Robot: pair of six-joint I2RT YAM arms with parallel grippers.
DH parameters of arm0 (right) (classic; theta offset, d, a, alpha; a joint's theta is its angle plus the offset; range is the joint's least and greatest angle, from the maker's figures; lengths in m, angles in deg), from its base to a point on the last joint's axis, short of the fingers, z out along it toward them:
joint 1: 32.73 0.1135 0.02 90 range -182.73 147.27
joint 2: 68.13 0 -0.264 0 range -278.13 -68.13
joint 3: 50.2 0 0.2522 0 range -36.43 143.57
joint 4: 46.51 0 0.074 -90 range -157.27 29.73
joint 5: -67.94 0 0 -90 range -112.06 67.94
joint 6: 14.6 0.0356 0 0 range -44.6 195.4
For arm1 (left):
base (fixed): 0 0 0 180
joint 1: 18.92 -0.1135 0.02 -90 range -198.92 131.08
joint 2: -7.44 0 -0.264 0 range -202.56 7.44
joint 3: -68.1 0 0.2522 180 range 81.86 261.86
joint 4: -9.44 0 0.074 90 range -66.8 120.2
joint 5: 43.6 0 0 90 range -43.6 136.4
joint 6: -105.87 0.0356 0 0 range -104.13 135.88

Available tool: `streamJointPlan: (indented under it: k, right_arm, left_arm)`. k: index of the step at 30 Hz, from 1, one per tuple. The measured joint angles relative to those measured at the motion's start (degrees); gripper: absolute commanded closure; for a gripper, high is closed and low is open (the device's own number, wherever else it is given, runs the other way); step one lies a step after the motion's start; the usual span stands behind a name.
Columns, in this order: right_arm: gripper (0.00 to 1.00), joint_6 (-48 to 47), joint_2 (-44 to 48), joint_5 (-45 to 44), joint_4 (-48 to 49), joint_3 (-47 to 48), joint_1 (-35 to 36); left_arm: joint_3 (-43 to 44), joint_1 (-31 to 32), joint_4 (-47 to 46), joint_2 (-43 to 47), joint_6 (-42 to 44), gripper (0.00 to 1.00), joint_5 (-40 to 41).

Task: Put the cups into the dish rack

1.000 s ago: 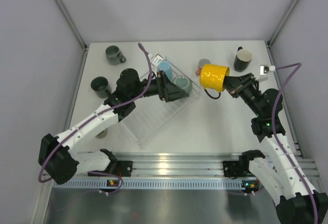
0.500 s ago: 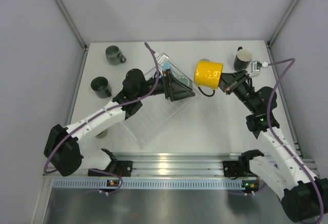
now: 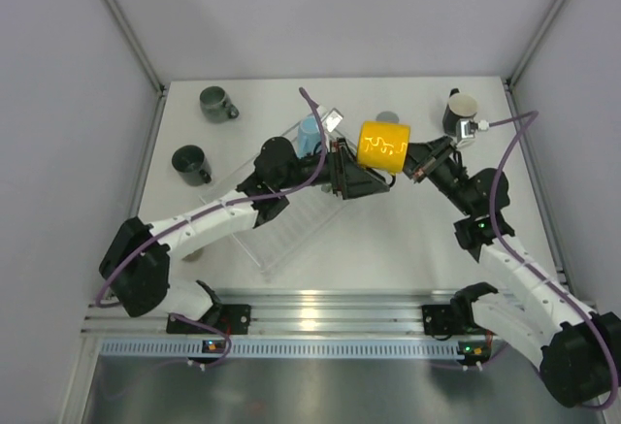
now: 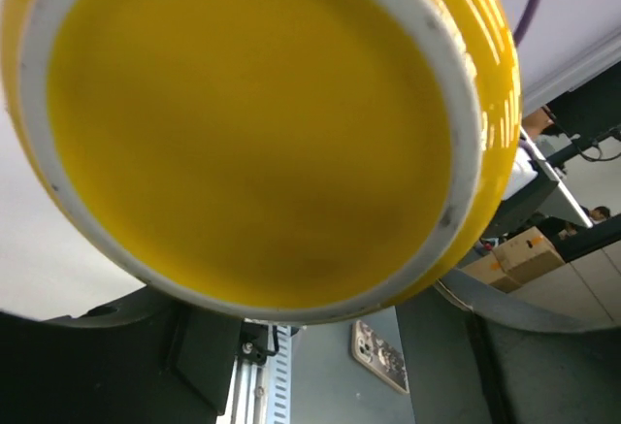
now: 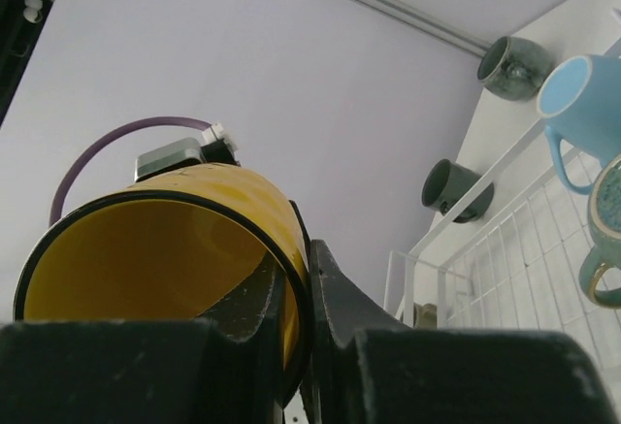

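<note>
The yellow mug can go rim-first into the dish rack [image 3: 276, 231] after I grab it. I will next grab it by its handle with my left gripper, from the mug's base side.
The yellow mug [image 3: 382, 144] hangs on its side in the air, right of the clear dish rack [image 3: 276, 231]. My right gripper [image 3: 415, 160] is shut on its rim, one finger inside and one outside [image 5: 306, 278]. My left gripper [image 3: 373, 176] is open, right at the mug's base, which fills the left wrist view [image 4: 252, 123]. A light blue mug [image 3: 309, 134] and a teal mug [image 5: 604, 235] stand in the rack [image 5: 505, 249]; the left gripper hides the teal one from above.
A black mug with cream inside [image 3: 461, 111] stands at the back right. Another mug [image 3: 388, 116] is half hidden behind the yellow one. A dark grey-green mug [image 3: 216, 104] and a dark mug [image 3: 191, 164] stand at the back left, outside the rack.
My right gripper has carried the yellow mug left. My left gripper has reached right over the rack, and its open jaws now meet the mug's base.
</note>
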Motion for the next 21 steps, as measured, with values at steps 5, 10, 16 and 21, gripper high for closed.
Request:
streamJointPlan:
  k: [5, 10, 16, 21]
  right_arm:
    - [1.0, 1.68, -0.68, -0.85, 3.58, -0.44, 0.48]
    - [1.0, 3.06, -0.68, -1.88, 6.23, -0.63, 0.5]
    - [0.97, 3.61, -0.76, -4.35, 6.01, -2.93, 0.13]
    - [0.74, 3.45, -0.26, -4.55, 5.97, -3.63, 0.07]
  left_arm:
    - [-0.26, 0.44, -7.3, -1.09, -3.8, 0.48, 0.72]
    - [-0.24, 0.42, -14.19, -4.31, -7.13, 0.8, 0.5]
    - [-0.24, -0.42, -17.73, -7.8, -9.05, 1.0, -0.92]
    - [-0.26, -0.37, -17.64, -8.07, -9.4, 1.0, -1.11]
